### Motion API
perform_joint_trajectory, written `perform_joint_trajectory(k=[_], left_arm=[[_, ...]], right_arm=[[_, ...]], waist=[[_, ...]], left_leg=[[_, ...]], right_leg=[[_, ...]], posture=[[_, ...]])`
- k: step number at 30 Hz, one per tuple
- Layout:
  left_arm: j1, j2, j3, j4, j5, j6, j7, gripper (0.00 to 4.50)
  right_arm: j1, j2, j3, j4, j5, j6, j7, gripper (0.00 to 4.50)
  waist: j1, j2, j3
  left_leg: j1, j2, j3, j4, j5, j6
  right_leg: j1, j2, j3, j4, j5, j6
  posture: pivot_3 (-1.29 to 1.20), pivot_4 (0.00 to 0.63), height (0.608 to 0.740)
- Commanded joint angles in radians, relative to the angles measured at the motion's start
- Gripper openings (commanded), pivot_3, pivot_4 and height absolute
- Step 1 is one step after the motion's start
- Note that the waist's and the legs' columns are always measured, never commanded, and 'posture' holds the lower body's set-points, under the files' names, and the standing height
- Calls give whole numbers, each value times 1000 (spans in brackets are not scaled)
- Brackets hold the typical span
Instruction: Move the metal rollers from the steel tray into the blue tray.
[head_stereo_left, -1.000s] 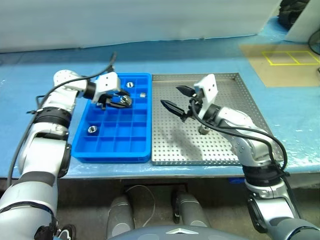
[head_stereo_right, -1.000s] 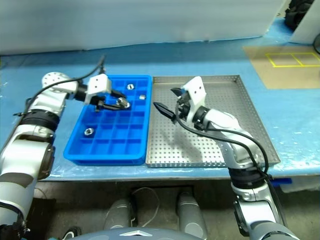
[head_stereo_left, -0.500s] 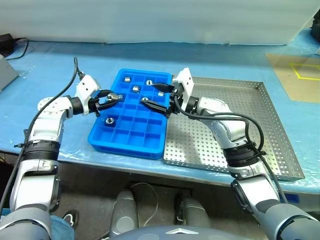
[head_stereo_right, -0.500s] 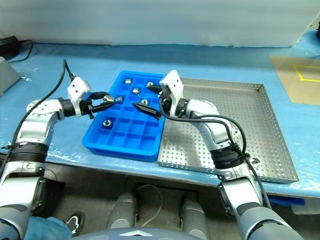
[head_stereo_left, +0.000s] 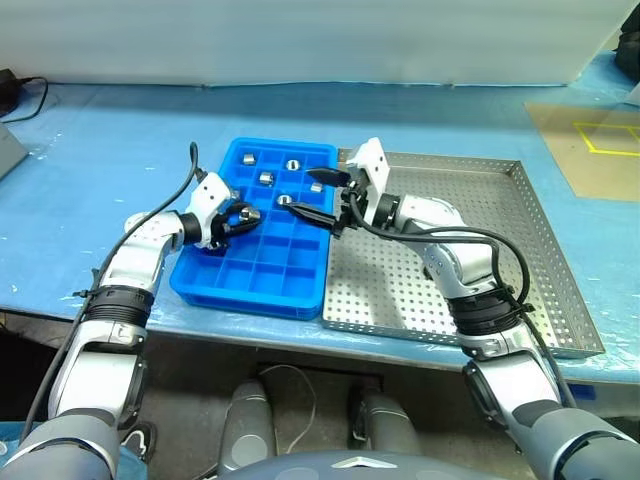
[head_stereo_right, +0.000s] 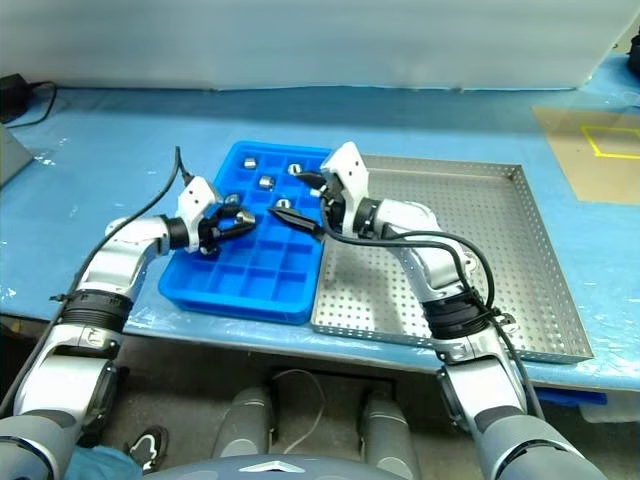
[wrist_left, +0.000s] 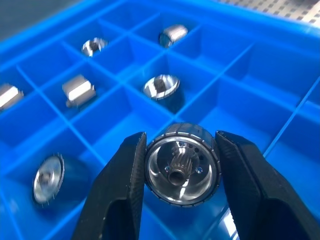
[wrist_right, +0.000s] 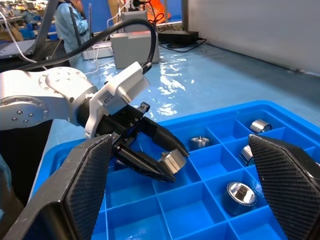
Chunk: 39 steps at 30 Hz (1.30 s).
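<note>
The held roller (wrist_left: 182, 167) is low over its section of the blue tray, inside the bounds of the tray's dividers, so my left gripper needs to open.
My left gripper (head_stereo_left: 243, 214) is shut on one shiny metal roller (wrist_left: 182, 164), held end-on between its black fingers (wrist_left: 121, 192) just above the compartments at the left side of the blue tray (head_stereo_left: 240, 292). Several more metal rollers (head_stereo_left: 266, 178) lie in the tray's far compartments, one per cell. My right gripper (head_stereo_left: 318, 194) hangs open and empty over the blue tray's right edge, pointing toward the left gripper. The steel tray (head_stereo_left: 480, 200) lies directly right of the blue tray, under my right arm.
Both trays sit on a table covered in blue film, with the front edge close to the trays. A pale wall runs along the back. In the right wrist view, a grey box (wrist_right: 134, 46) and a person (wrist_right: 67, 22) appear beyond the table.
The camera has swung left. My left gripper has sunk toward the blue tray's compartments with the roller and rolled its wrist. The right gripper stays wide open, but has moved left.
</note>
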Motion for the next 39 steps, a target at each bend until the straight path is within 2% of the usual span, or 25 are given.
perform_joint_trajectory(k=[1, 3, 10, 16, 20, 24, 32, 39], left_arm=[[-33, -2, -8, 2, 7, -36, 2, 1838], [-37, -4, -16, 13, 11, -43, -2, 1838], [-83, -14, -36, 86, 27, -85, -6, 4089], [-103, -17, -19, 39, -24, -46, -59, 4089], [-135, -65, -3, -114, -123, 75, -86, 4089], [-210, -125, -35, -124, -132, 69, -108, 4089], [-425, -303, -102, 220, -48, -157, -139, 4089], [-529, -483, -176, 533, 52, -329, -178, 4089]], right_arm=[[8, -7, -29, -63, 9, 5, -14, 4500], [13, -11, -32, -70, 10, 8, -19, 4500], [23, -16, -37, -85, 13, 15, -29, 4500], [34, -25, -45, -98, 18, 21, -39, 4500], [56, -57, -68, -138, 28, 46, -39, 4500], [100, -131, -126, -191, 63, 96, -24, 4500], [269, -293, -320, -341, 121, 193, -65, 4500], [451, -326, -481, -541, 167, 274, -180, 4500]], waist=[[1, 0, 0], [0, 0, 0], [-1, 0, 0], [-2, 0, 0], [3, 0, 0], [0, 0, 0], [-25, 0, 0], [-65, 0, 0]], left_leg=[[0, 0, 0, 0, 0, 0], [0, 0, 0, 0, 0, 0], [0, 0, 0, 0, 0, -1], [0, 0, 0, -1, 0, -1], [0, 0, 0, -1, 0, -1], [0, -1, 0, 0, 1, -1], [1, -1, 1, -1, 0, 1], [1, -3, 2, 0, -3, 6]], right_leg=[[0, 0, 0, 0, 0, 0], [0, 0, 0, 0, 0, 0], [0, 0, 0, 0, 0, 0], [0, 0, 0, 0, 0, 0], [1, 0, 0, -1, 0, 0], [2, -1, 0, -2, 0, 0], [3, 0, 2, -5, 1, 0], [5, 1, 5, -9, 1, 2]], posture=[[-6, 150, 740], [-12, 150, 740], [-30, 150, 740], [-50, 150, 740], [-55, 150, 740], [-134, 150, 740], [-308, 150, 740], [-513, 150, 740]])
